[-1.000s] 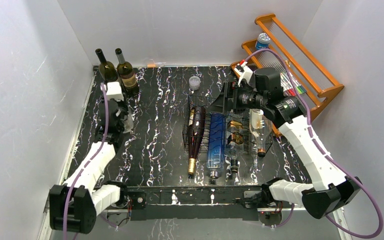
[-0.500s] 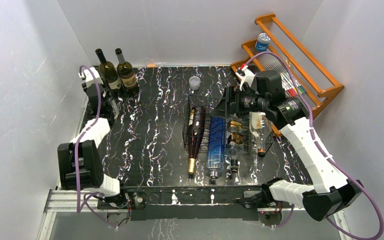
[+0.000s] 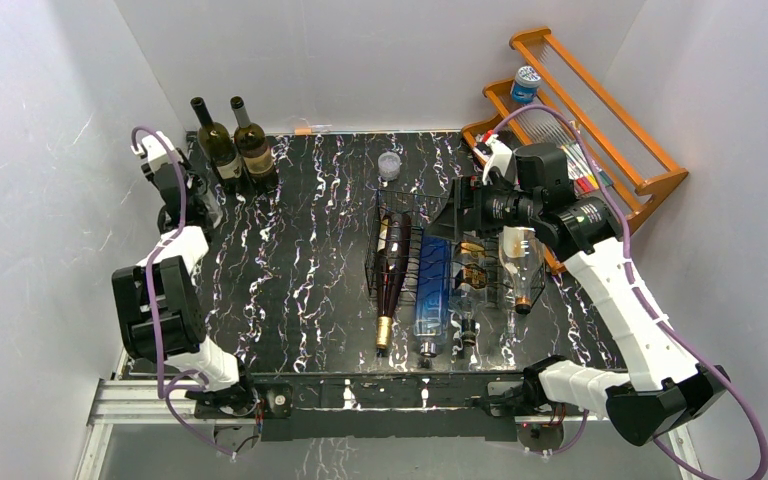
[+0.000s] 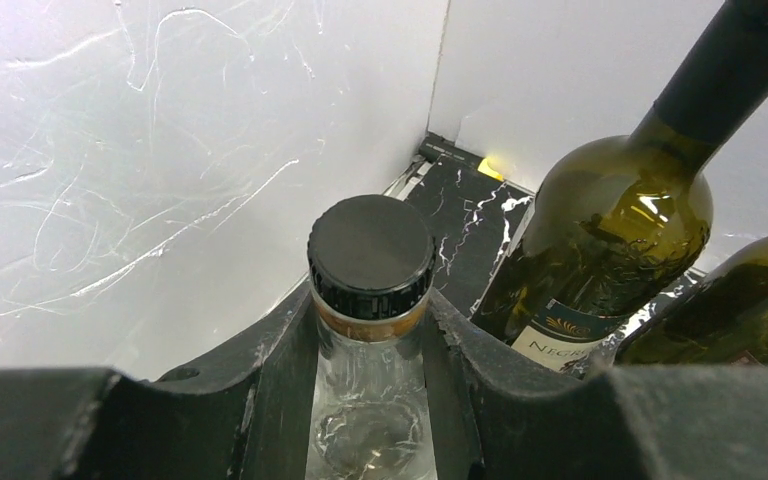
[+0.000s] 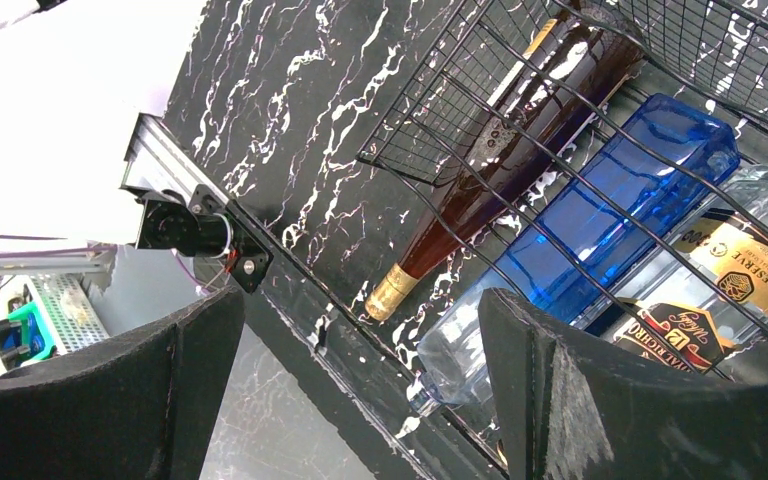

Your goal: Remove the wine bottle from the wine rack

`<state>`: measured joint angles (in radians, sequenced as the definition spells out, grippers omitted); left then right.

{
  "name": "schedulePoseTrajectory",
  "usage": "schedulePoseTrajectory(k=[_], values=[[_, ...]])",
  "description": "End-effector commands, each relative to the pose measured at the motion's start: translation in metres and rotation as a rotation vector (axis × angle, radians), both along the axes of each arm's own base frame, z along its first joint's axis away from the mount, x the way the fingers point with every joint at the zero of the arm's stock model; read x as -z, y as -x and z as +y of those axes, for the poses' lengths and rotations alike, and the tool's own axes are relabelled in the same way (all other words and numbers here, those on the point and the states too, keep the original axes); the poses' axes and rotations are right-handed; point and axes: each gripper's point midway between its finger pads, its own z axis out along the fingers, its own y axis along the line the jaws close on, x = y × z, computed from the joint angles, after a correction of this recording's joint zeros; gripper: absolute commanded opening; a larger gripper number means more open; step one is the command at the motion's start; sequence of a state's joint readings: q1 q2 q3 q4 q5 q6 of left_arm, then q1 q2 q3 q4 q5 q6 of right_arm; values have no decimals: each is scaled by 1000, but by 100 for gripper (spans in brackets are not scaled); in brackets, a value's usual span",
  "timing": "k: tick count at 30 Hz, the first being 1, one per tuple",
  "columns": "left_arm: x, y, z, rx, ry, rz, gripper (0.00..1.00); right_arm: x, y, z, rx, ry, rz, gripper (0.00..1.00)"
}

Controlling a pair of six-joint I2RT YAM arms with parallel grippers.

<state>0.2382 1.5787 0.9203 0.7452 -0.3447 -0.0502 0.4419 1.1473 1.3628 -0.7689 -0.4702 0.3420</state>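
Note:
My left gripper should open now. The clear bottle is upright beside the green bottles, so it would stay standing.
The black wire wine rack [image 3: 400, 232] [image 5: 430, 140] sits mid-table. A dark red wine bottle [image 3: 391, 272] [image 5: 505, 165] lies in its left cradle, beside a blue bottle [image 3: 432, 285] [image 5: 600, 225] and clear labelled bottles [image 3: 472, 280] [image 5: 730, 270]. My right gripper [image 3: 450, 215] [image 5: 360, 400] hangs open over the rack's far end, holding nothing. At the far left corner my left gripper [image 3: 198, 205] [image 4: 370, 310] is shut on the neck of a clear bottle with a black cap [image 4: 371, 250], which stands next to two upright green wine bottles [image 3: 217, 140] [image 4: 600, 230].
An orange wooden slatted shelf [image 3: 610, 130] leans at the back right with a blue can [image 3: 526, 80] with a whitish top on it. A small clear cup [image 3: 389, 165] stands behind the rack. White walls close in on the left [image 4: 160, 150], back and right.
The left arm has swung left and back toward the corner, bringing its gripper and the clear bottle beside the two green bottles. The right gripper has shifted slightly over the rack.

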Motion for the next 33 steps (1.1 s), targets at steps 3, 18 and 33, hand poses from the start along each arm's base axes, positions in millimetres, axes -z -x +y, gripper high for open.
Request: schedulePoseTrajectory(k=[3,18,33], values=[[-78,10,-6,30,-21,-305,14,-15,0,0,-7,-25,-47,98],[-65,38,-18,48,49,-196,98,-6,-2,6,-12,-51,-3,98],[-16,83,-101,266,380,42,98,41,3,-56,222,243,29,98]])
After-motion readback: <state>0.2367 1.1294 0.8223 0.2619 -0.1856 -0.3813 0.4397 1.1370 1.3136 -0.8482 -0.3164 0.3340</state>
